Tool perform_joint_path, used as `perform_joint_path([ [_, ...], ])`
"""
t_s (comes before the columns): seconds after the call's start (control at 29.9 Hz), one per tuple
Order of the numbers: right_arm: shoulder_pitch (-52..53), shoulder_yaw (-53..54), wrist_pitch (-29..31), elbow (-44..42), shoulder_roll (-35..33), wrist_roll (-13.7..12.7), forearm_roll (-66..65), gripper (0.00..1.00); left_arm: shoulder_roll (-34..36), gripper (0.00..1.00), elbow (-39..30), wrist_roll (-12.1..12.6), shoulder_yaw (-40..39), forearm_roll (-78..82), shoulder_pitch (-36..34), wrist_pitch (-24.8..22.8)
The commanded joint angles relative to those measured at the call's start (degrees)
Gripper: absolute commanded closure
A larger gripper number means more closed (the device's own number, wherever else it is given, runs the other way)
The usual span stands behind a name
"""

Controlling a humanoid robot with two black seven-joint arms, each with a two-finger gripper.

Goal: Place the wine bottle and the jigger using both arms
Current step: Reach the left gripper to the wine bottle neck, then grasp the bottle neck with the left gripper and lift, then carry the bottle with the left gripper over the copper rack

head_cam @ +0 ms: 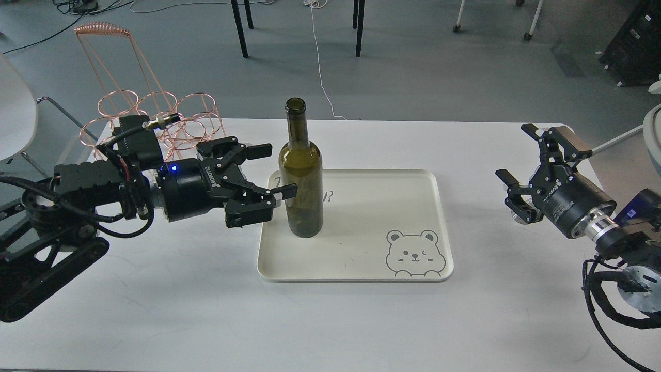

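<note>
Next, my left gripper grabs the bottle by its slim neck (298,129), since the bottle's body (303,189) looks about as wide as my open fingers.
The wine bottle (301,175) is tall, dark olive-green and stands upright on the left part of the cream tray (361,258). My left gripper (274,170) is open, lies level and points right. Its fingertips are right beside the bottle's left side, one behind it and one in front; I cannot tell if they touch the glass. My right gripper (514,151) is open at the table's right end, with nothing between its fingers. The jigger is almost wholly hidden behind that gripper; only a silvery sliver (510,215) shows under its lower finger.
A copper wire bottle rack (155,121) stands at the table's back left, behind my left arm. The tray has a bear drawing (415,253) at its front right. The white table's right edge (594,165) is close to my right arm.
</note>
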Motion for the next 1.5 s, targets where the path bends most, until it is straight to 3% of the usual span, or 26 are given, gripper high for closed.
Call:
perform_joint_path([
  [0.0,-0.06,0.04,-0.02,0.01,-0.13,0.00,-0.01,0.01,-0.44,0.02,1.85,-0.01,0.14,-0.02,-1.04,-0.08],
  [0.73,-0.50,-0.05,-0.19,-0.17,-0.13,0.00,-0.18,0.01,-10.19,0.02,9.85,-0.01,0.40,-0.72,-10.79,-0.34],
  [0.9,-0.50,0.04,-0.19,-0.35,-0.13,0.00,-0.18,0.01,-10.46,0.06,10.12,-0.01,3.56,-0.81,-13.17,-0.08],
  [1.0,-0.50,0.04,-0.19,-0.35,-0.13,0.00,-0.18,0.01,-11.16,0.17,10.56,-0.01,3.65,-0.81,-13.52,-0.08],
  [1.04,-0.50,0.04,-0.19,-0.35,-0.13,0.00,-0.18,0.01,-11.51,0.24,10.91,-0.01,3.65,-0.90,-13.52,-0.08],
  [1.14,-0.50,0.04,-0.19,-0.35,-0.13,0.00,-0.18,0.01,-12.39,0.59,12.13,-0.01,3.83,-0.72,-13.61,0.18],
  [1.24,-0.50,0.04,-0.19,-0.35,-0.13,0.00,-0.18,0.01,-12.83,0.68,13.02,-0.01,3.83,-0.55,-13.96,0.36],
  [1.34,-0.59,0.04,-0.19,-0.35,-0.13,0.00,-0.18,0.01,-12.92,0.91,13.02,-0.01,3.83,-0.55,-14.66,0.62],
  [1.47,-0.59,-0.05,-0.19,-0.35,-0.13,0.00,-0.18,0.01,-12.92,0.94,12.76,-0.01,3.83,-0.72,-16.24,0.80],
])
